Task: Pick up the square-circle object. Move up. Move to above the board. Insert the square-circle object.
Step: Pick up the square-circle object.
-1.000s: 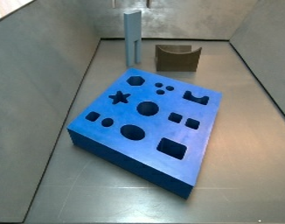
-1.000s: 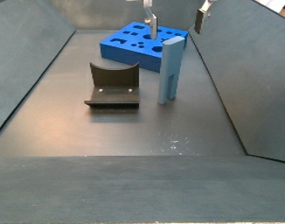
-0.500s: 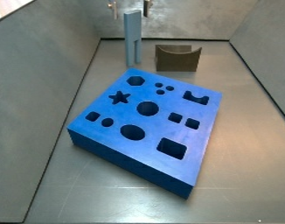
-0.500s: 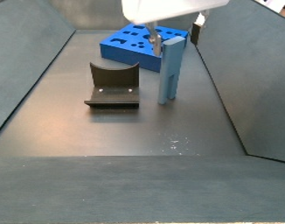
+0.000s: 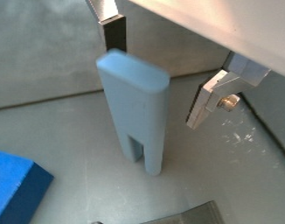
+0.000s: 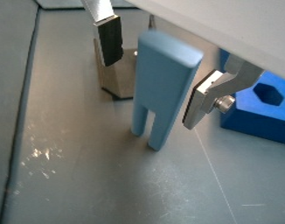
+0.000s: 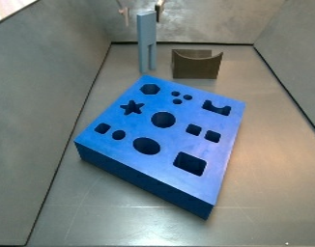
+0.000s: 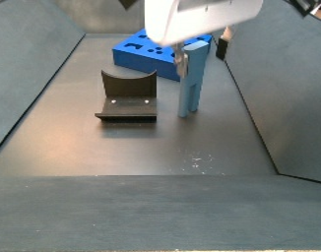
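Note:
The gripper grips the square-circle object by its solid top end (image 7: pixel 146 18) next, so its pegs stay free to enter the board (image 7: pixel 160 135).
The square-circle object (image 7: pixel 147 46) is a tall light blue-grey post. It stands upright on the floor behind the board (image 7: pixel 160 135), a bright blue slab with many cut-out holes. In a side view the post (image 8: pixel 192 84) stands in front of the right end of the board (image 8: pixel 140 54). My gripper (image 8: pixel 199 51) is open around the post's top, also in the side view (image 7: pixel 145 12). In both wrist views the silver fingers (image 5: pixel 114 31) (image 6: pixel 204 101) flank the post (image 5: pixel 133 109) (image 6: pixel 166 87) with gaps on each side. The gripper (image 5: pixel 156 83) (image 6: pixel 151 92) holds nothing.
The dark brown fixture (image 7: pixel 195 63) with a curved notch stands beside the post, also in the side view (image 8: pixel 128 94). Grey walls close in the floor on both sides. A corner of the board shows in both wrist views (image 5: pixel 10 188) (image 6: pixel 267 109).
My gripper has come down from above, so its fingers now straddle the post's top. The post, board and fixture have not moved.

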